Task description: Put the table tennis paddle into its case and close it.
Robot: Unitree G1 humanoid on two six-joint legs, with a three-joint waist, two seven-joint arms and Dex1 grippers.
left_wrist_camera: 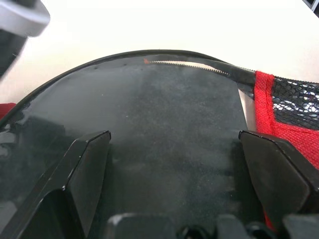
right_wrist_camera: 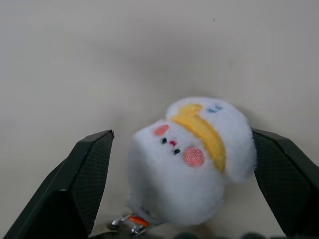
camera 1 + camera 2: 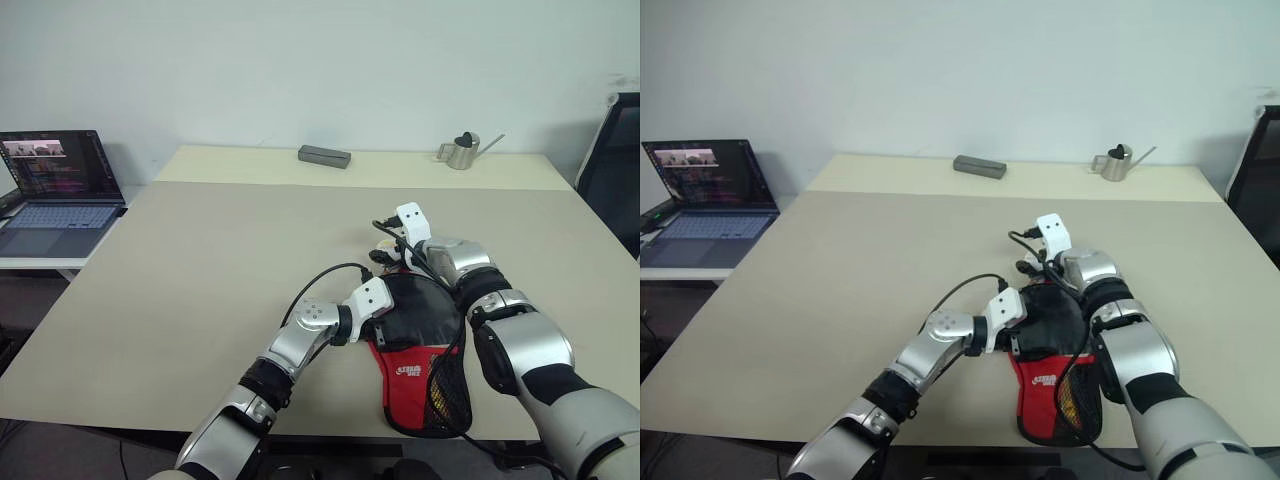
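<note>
The fingers of my right gripper reach down beside the plush charm with the yellow band [image 2: 203, 133] and would hold the charm, so my right gripper should close now.
The case [image 3: 420, 375] lies flat near the table's front edge, black on top with a red lower panel, a white logo and a mesh pocket. The table tennis paddle is hidden. My left gripper [image 3: 392, 318] is open at the case's left side, its fingers [image 1: 84, 169] spread over the black fabric [image 1: 169, 124] below the zip teeth [image 1: 189, 64]. My right gripper [image 2: 182, 134] is open at the case's far end. Between its fingers [image 2: 87, 169] lies a small white plush charm [image 2: 192, 154] with a yellow band and a metal clasp.
A laptop [image 3: 60, 190] stands open on a side table at the left. A grey box [image 3: 324, 156] and a small metal watering can [image 3: 460, 150] sit along the table's far edge. A black chair [image 3: 612, 165] stands at the right.
</note>
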